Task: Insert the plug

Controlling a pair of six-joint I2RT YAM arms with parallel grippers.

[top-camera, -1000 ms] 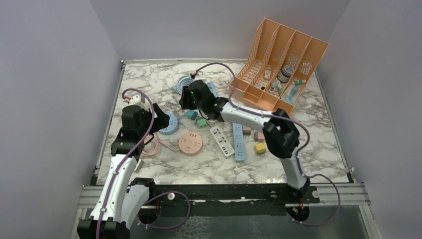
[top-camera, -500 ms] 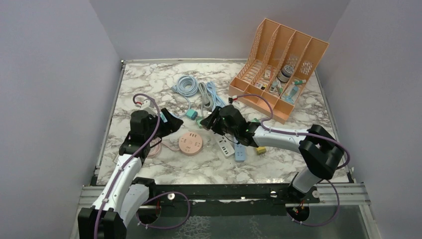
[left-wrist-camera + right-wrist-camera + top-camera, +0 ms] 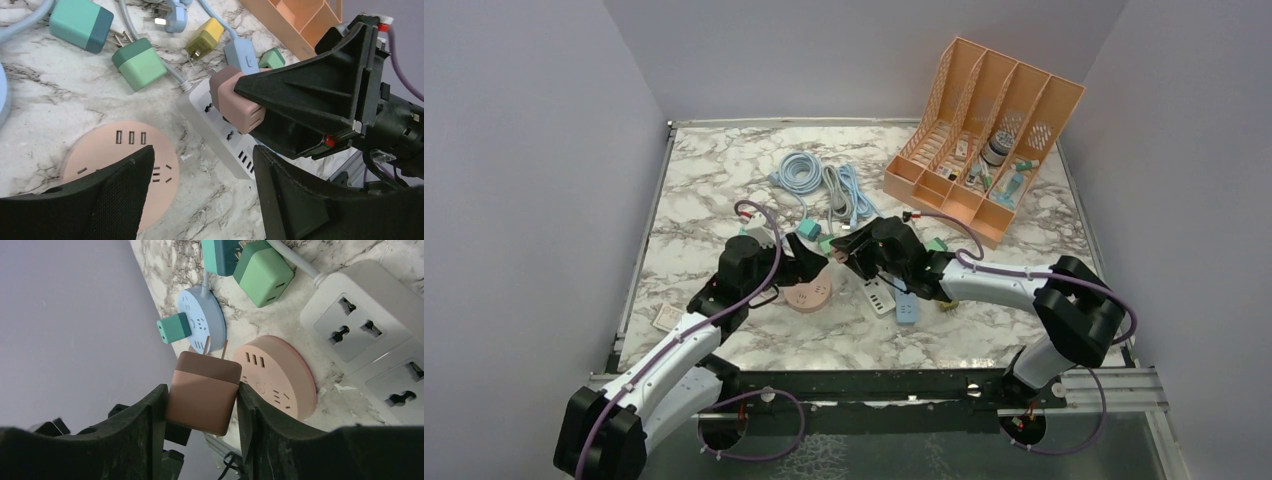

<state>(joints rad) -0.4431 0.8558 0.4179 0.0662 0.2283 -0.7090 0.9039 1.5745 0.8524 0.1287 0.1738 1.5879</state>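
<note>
I need to take hold of the brown-pink plug (image 3: 202,400) next with my left gripper by its slotted end, opposite the plug's pins, so the prongs stay free to insert.
My right gripper (image 3: 844,252) is shut on a brown-pink plug (image 3: 202,400) and holds it above the table, its two prongs pointing away toward the round blue socket hub (image 3: 280,375). The plug also shows in the left wrist view (image 3: 237,100), over the white power strip (image 3: 220,135). My left gripper (image 3: 809,263) is open and empty, low over the pink hub (image 3: 115,150); one finger covers part of the hub and the other is over bare marble. The two grippers are close, tip to tip.
A round blue hub (image 3: 202,315) with a teal plug in it lies beyond the pink one. Loose teal (image 3: 80,25), green (image 3: 139,64) and yellow (image 3: 204,39) plugs, coiled cables (image 3: 819,180), a blue strip (image 3: 906,310) and an orange file organiser (image 3: 984,130) are around.
My left arm swung right from the blue hub to the pink hub. My right arm came forward from the cable pile with the plug and now sits just right of the left gripper.
</note>
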